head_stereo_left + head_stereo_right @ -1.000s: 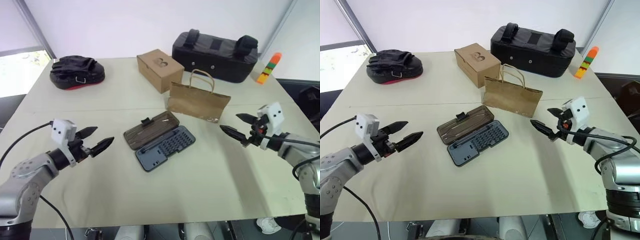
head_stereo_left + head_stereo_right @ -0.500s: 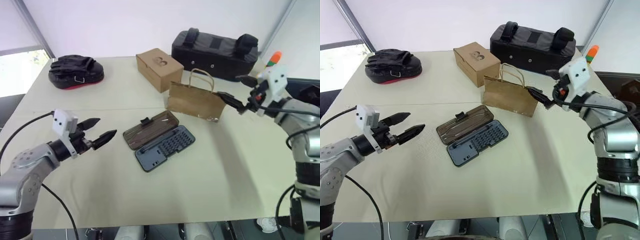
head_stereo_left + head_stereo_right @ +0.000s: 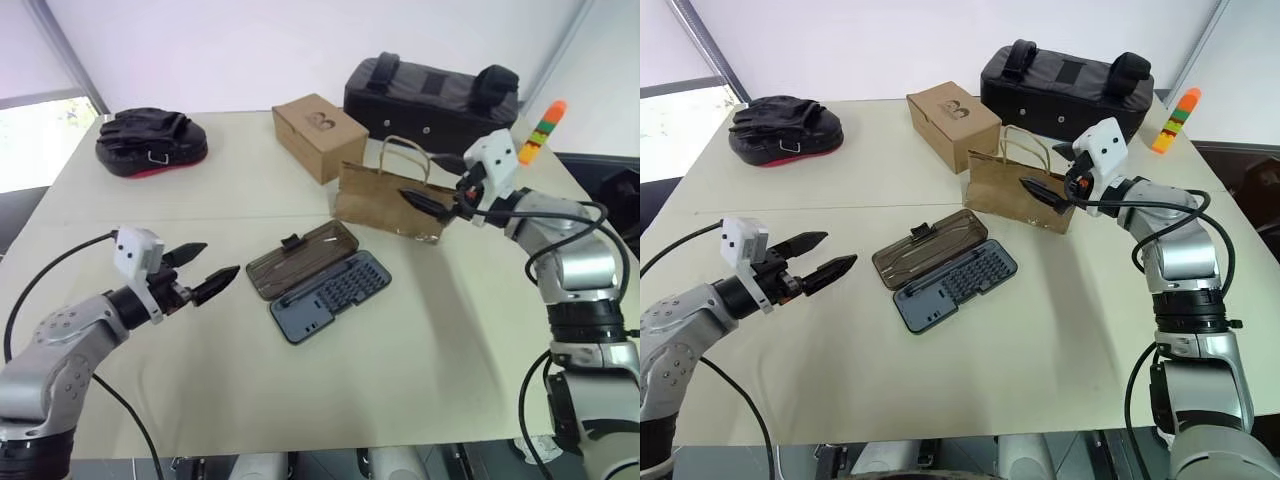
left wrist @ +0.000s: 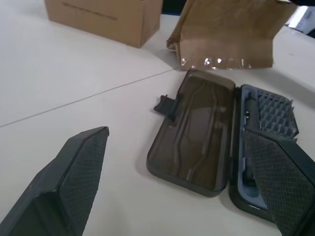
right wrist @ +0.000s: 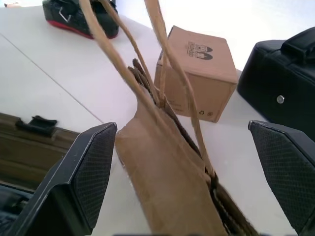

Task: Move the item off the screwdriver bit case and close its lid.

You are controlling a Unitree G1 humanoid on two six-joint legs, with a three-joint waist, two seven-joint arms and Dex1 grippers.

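The right gripper picks up the bag by its loop handle (image 3: 405, 144) next, to move the paper bag farther away from the screwdriver bit case (image 3: 335, 297).
The screwdriver bit case (image 3: 335, 297) lies open mid-table, its smoky lid (image 3: 303, 259) folded flat beside the bit tray. The item, a brown paper bag (image 3: 385, 205) with loop handles, stands upright just behind the lid's far corner; I cannot tell whether it touches the lid. My right gripper (image 3: 418, 196) is open at the bag's upper edge, and in the right wrist view the bag (image 5: 167, 167) rises between its fingers (image 5: 83, 172). My left gripper (image 3: 205, 272) hovers open to the left of the case, aimed at the lid (image 4: 197, 132).
A cardboard box (image 3: 318, 135) and a large black fabric bag (image 3: 430, 98) stand behind the paper bag. A black and red pad (image 3: 150, 145) lies far left. A coloured block stack (image 3: 540, 131) stands far right. Bare table (image 3: 420, 370) lies in front of the case.
My right gripper rose from low at the right and swung left to the paper bag's upper edge. The left gripper has barely shifted. Bag and case stay put.
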